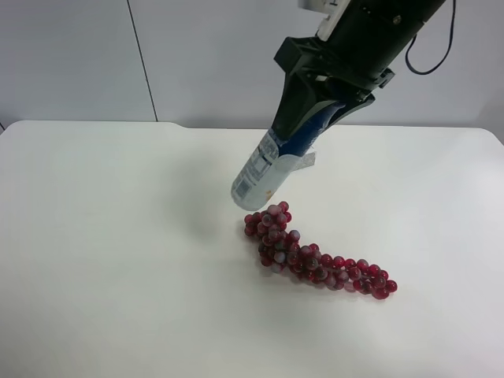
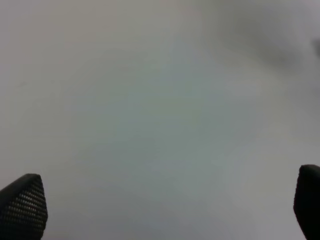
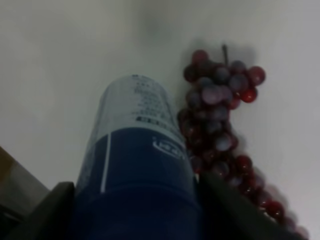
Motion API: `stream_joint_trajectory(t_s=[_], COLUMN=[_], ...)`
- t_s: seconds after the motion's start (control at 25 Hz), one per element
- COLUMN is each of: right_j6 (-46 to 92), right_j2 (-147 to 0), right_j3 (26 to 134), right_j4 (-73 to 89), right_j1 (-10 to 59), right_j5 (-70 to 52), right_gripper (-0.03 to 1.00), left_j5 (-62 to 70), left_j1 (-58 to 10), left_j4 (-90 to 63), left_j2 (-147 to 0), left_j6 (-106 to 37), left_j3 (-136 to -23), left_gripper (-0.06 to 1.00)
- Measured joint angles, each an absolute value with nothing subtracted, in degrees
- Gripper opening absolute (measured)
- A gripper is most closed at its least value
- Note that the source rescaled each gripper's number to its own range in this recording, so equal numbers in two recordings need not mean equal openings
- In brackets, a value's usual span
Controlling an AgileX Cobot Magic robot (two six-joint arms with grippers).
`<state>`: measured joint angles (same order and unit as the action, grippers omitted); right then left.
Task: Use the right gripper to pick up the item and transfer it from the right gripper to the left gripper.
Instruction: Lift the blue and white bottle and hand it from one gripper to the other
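I should next take over the bottle (image 1: 272,161) from my right gripper, and my left gripper should grab it by its whitish base (image 1: 248,189) to do so.
The bottle (image 1: 272,161) has a blue-and-white label and a whitish base. It hangs tilted above the white table (image 1: 118,260), base down toward the grapes. The right gripper (image 1: 315,110), a black claw on the arm at the exterior high view's right, is shut on the bottle's upper part. In the right wrist view the bottle (image 3: 135,170) fills the space between the two fingers (image 3: 50,210). The left gripper (image 2: 165,210) is open, its two fingertips far apart over bare table, holding nothing. It does not show in the exterior high view.
A red grape bunch (image 1: 315,256) lies on the table just below and right of the bottle's base; it also shows in the right wrist view (image 3: 220,125). A black cable (image 1: 441,47) hangs by the arm.
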<state>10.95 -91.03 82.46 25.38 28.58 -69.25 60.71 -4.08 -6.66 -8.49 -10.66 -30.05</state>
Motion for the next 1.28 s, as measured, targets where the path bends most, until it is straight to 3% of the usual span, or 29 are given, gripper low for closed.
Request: stream_joint_trajectory(t_s=[0.16,0.36,0.76,1.28], right_j6=[12.1,14.9,17.2,17.2], right_j2=[-91.0,-91.0,-91.0,-91.0], right_j3=[82.5,82.5,82.5,82.5], right_j4=[27.1,35.1,40.0,44.3], right_j1=[32.6,34.1,37.7,40.4], right_j5=[-68.5,-67.5,-63.7,-58.9], right_gripper=[0.01,0.01,0.01,0.01], left_j5=[60.6,60.2,58.7,50.8], left_j1=[-5.0,-12.4,-28.5,-40.1], left_j4=[-11.1,-12.6,-8.3,-6.4], left_j2=[-14.7,-20.2,-34.1,-53.2], left_j6=[-19.6,-24.8,-26.3,-26.4], left_j3=[-31.6,-33.2,-39.1,-48.0], left_gripper=[1.00,1.00,1.00,1.00])
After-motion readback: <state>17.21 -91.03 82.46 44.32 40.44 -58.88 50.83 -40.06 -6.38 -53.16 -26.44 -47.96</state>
